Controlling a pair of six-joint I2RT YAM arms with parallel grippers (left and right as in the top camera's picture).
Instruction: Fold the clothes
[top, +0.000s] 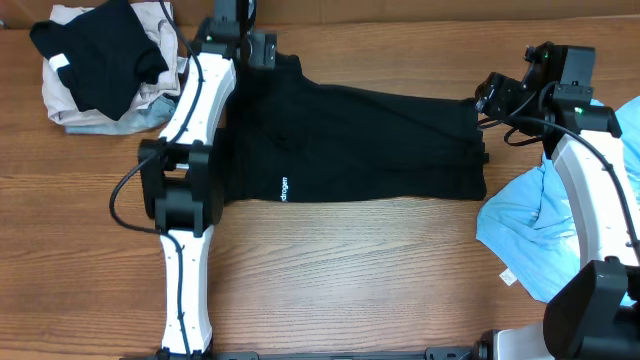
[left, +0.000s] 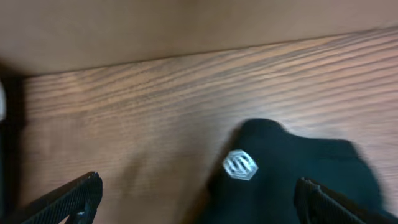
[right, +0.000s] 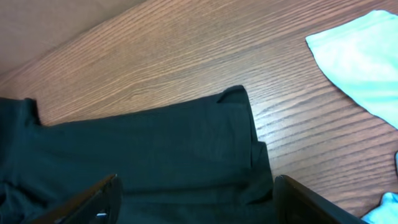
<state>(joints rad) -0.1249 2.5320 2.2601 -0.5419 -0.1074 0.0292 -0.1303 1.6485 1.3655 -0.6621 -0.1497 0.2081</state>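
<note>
I should next grab the black T-shirt's far corner, toward the light blue shirt (top: 545, 215), with my right gripper, to fold the black T-shirt's far edge over.
A large black T-shirt (top: 360, 145) with small white lettering (top: 283, 188) lies folded lengthwise across the table's middle. My left gripper (top: 262, 48) is open over its far left corner; the left wrist view shows the jaws (left: 199, 196) wide apart above a black corner (left: 292, 180) with a white logo (left: 240, 165). My right gripper (top: 492, 92) is open over the shirt's far right end; the right wrist view shows the jaws (right: 196, 199) spread above black cloth (right: 155, 149). A light blue shirt (top: 545, 215) with a white tag (top: 508, 277) lies at the right, also in the right wrist view (right: 360, 56).
A pile of other clothes (top: 105, 65), black on top of light ones, lies at the far left corner. The left arm's base (top: 180, 190) stands at the table's near edge. The right arm's base (top: 600, 310) stands on the blue shirt's near side.
</note>
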